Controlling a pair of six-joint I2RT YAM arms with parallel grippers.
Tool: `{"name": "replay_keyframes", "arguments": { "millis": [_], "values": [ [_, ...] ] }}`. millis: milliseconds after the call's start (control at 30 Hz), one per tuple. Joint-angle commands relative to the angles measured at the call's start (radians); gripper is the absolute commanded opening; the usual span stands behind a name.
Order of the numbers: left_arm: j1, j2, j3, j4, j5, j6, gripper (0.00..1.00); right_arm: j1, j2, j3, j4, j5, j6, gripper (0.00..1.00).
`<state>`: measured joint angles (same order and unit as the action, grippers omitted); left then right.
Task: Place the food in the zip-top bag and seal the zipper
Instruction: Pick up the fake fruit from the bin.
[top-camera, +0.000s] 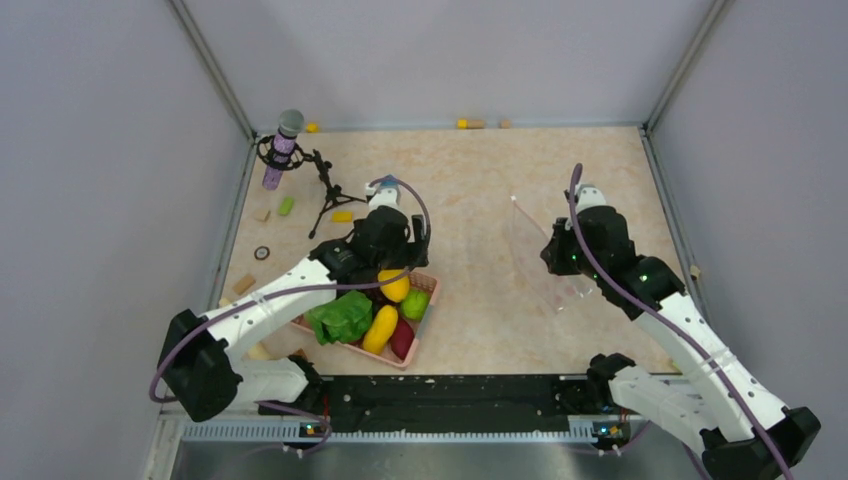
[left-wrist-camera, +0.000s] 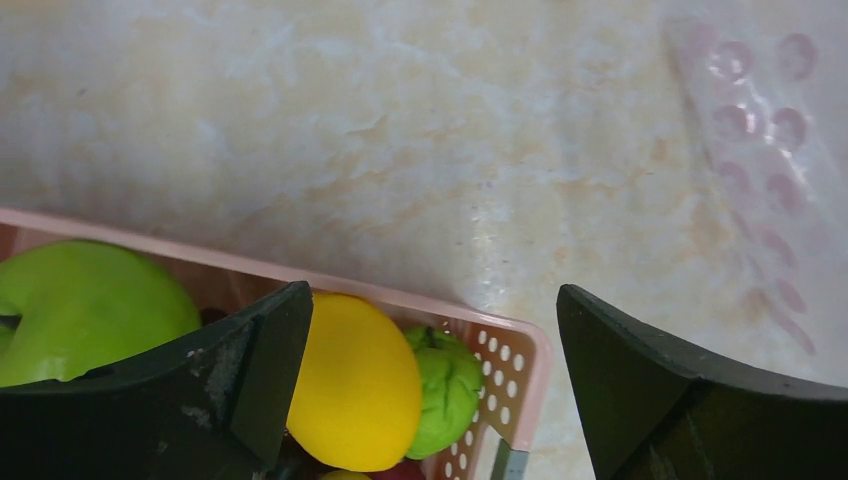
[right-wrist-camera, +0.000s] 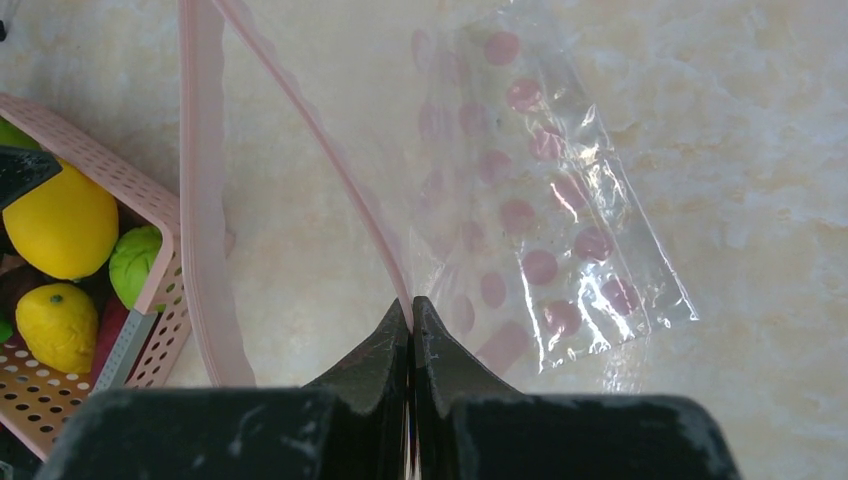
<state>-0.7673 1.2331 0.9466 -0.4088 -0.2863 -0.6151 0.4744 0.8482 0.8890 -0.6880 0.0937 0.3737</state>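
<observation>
My left gripper grabs the yellow lemon across its opposite sides next, so that the lemon's ends stay free to enter the zip-top bag's opening.
The food lies in a pink basket (top-camera: 423, 328): green lettuce (top-camera: 340, 318), a yellow lemon (top-camera: 393, 285), a plump, blunt-ended yellow fruit (top-camera: 380, 328), a green round fruit (top-camera: 415, 303) and a reddish sweet potato (top-camera: 402, 342). My left gripper (left-wrist-camera: 432, 300) is open over the basket's far corner (left-wrist-camera: 500, 330), its left finger beside the lemon (left-wrist-camera: 355, 380). A green fruit (left-wrist-camera: 445, 385) lies next to the lemon. The clear zip-top bag (top-camera: 535, 250) stands to the right with its mouth open. My right gripper (right-wrist-camera: 411, 305) is shut on one side of the pink zipper (right-wrist-camera: 350, 190). The zipper's other side (right-wrist-camera: 205, 200) hangs free.
A microphone on a small tripod (top-camera: 285, 150) stands at the back left. Small coloured blocks (top-camera: 286, 205) lie scattered near it and along the back wall (top-camera: 468, 123). Grey walls close in the tabletop on three sides.
</observation>
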Motion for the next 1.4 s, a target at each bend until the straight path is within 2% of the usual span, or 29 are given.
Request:
{"name": "replay_keyframes", "arguments": {
  "millis": [0, 233, 567, 700, 800, 1167, 1300, 1367],
  "values": [
    [0.012, 0.023, 0.007, -0.082, -0.117, -0.088, 0.97, -0.010, 0.008, -0.013, 0.020, -0.022, -0.011, 0.00],
    [0.043, 0.014, -0.049, -0.114, -0.132, -0.127, 0.97, -0.010, 0.015, -0.013, 0.020, -0.032, -0.012, 0.00],
    [0.056, 0.037, -0.115, -0.080, -0.053, -0.141, 0.97, -0.011, 0.014, -0.015, 0.019, -0.010, -0.011, 0.00],
    [0.056, 0.063, -0.117, -0.073, -0.018, -0.146, 0.94, -0.011, 0.014, -0.017, 0.019, -0.006, -0.010, 0.00],
    [0.057, 0.075, -0.093, -0.096, 0.022, -0.137, 0.83, -0.010, 0.013, -0.016, 0.019, -0.002, -0.010, 0.00],
    [0.056, 0.005, -0.101, -0.068, 0.068, -0.079, 0.28, -0.013, 0.016, -0.018, 0.017, -0.001, -0.009, 0.00],
    [0.055, -0.069, -0.113, -0.017, 0.111, -0.043, 0.16, -0.013, 0.022, -0.016, 0.015, -0.016, -0.012, 0.00],
    [0.056, -0.123, -0.127, 0.040, 0.176, -0.008, 0.14, -0.012, 0.020, -0.016, 0.014, -0.020, -0.012, 0.00]
  ]
}}
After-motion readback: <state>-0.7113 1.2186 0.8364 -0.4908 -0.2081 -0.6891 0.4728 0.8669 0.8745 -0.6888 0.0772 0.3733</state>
